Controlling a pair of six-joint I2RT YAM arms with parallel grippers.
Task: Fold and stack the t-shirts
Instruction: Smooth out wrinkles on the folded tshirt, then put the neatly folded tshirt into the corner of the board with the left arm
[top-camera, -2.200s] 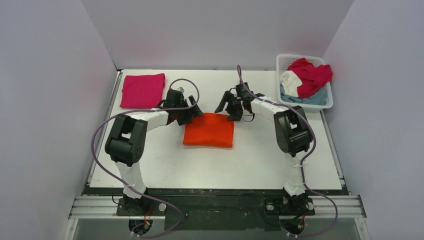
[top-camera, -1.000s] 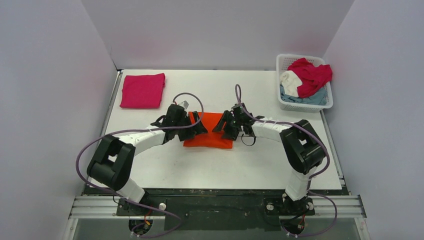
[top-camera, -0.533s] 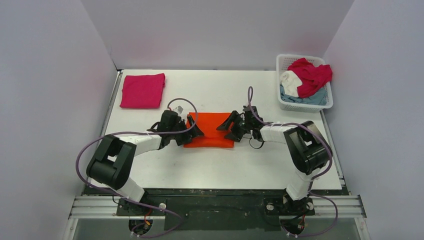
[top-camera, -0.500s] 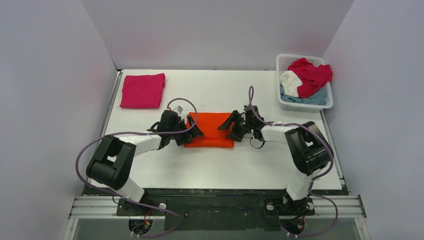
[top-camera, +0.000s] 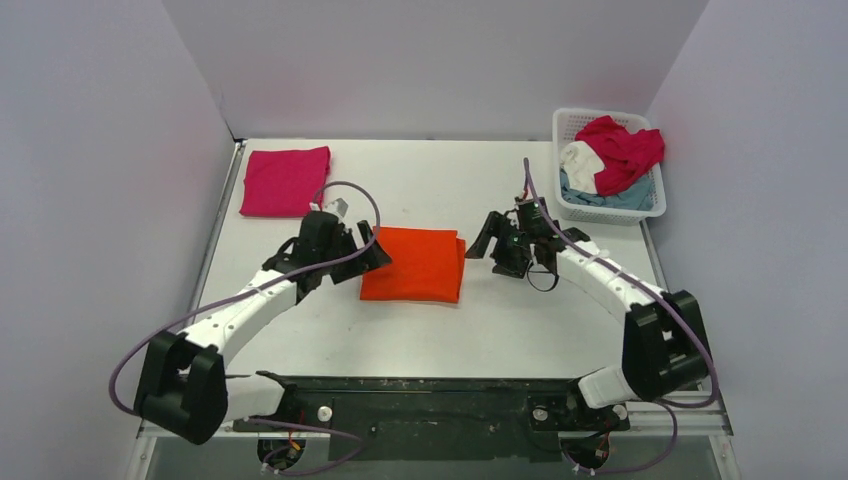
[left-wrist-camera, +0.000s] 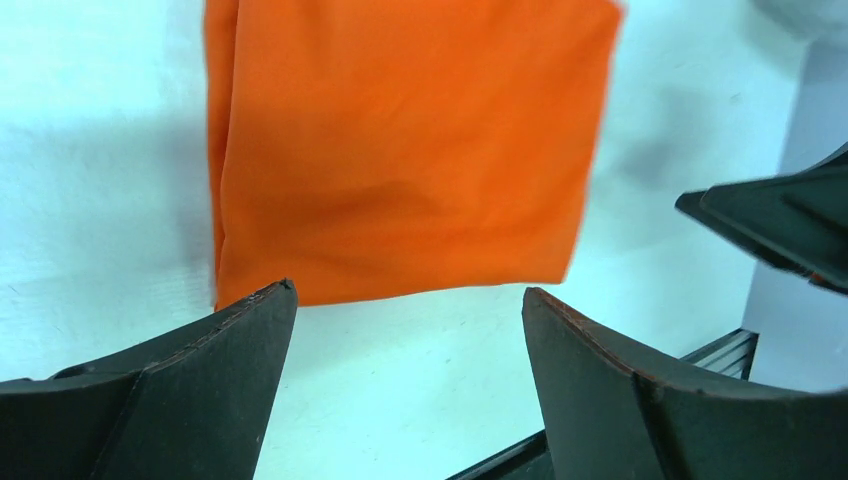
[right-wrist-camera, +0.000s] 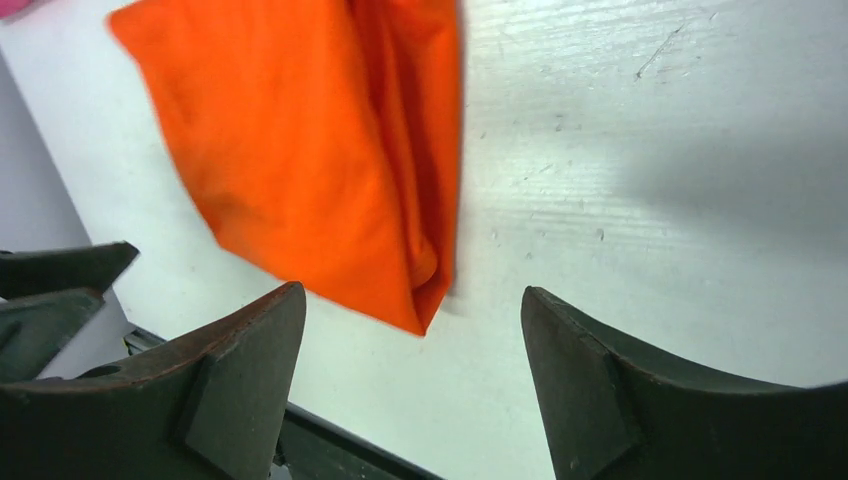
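Observation:
My left gripper grabs the folded orange t-shirt's left edge at its middle next, layers together, to stack it on the magenta-pink t-shirt (top-camera: 285, 181).
A bright orange t-shirt (top-camera: 412, 264) lies folded into a rectangle in the middle of the table; it also shows in the left wrist view (left-wrist-camera: 400, 140) and the right wrist view (right-wrist-camera: 320, 150). A magenta-pink t-shirt (top-camera: 285, 181) lies folded at the far left. My left gripper (top-camera: 372, 253) is open and empty just left of the orange shirt, apart from it (left-wrist-camera: 405, 310). My right gripper (top-camera: 488, 245) is open and empty just right of it (right-wrist-camera: 410, 310). Crimson, white and grey-blue shirts (top-camera: 612, 155) are heaped in the basket.
A white plastic lattice basket (top-camera: 572, 120) stands at the far right corner. Grey walls enclose the table on three sides. A black rail (top-camera: 430, 395) runs along the near edge by the arm bases.
Both grippers have let go of the orange shirt and drawn back sideways from it, left to the left and right to the right. The shirt still lies folded, the same size and in about the same place.

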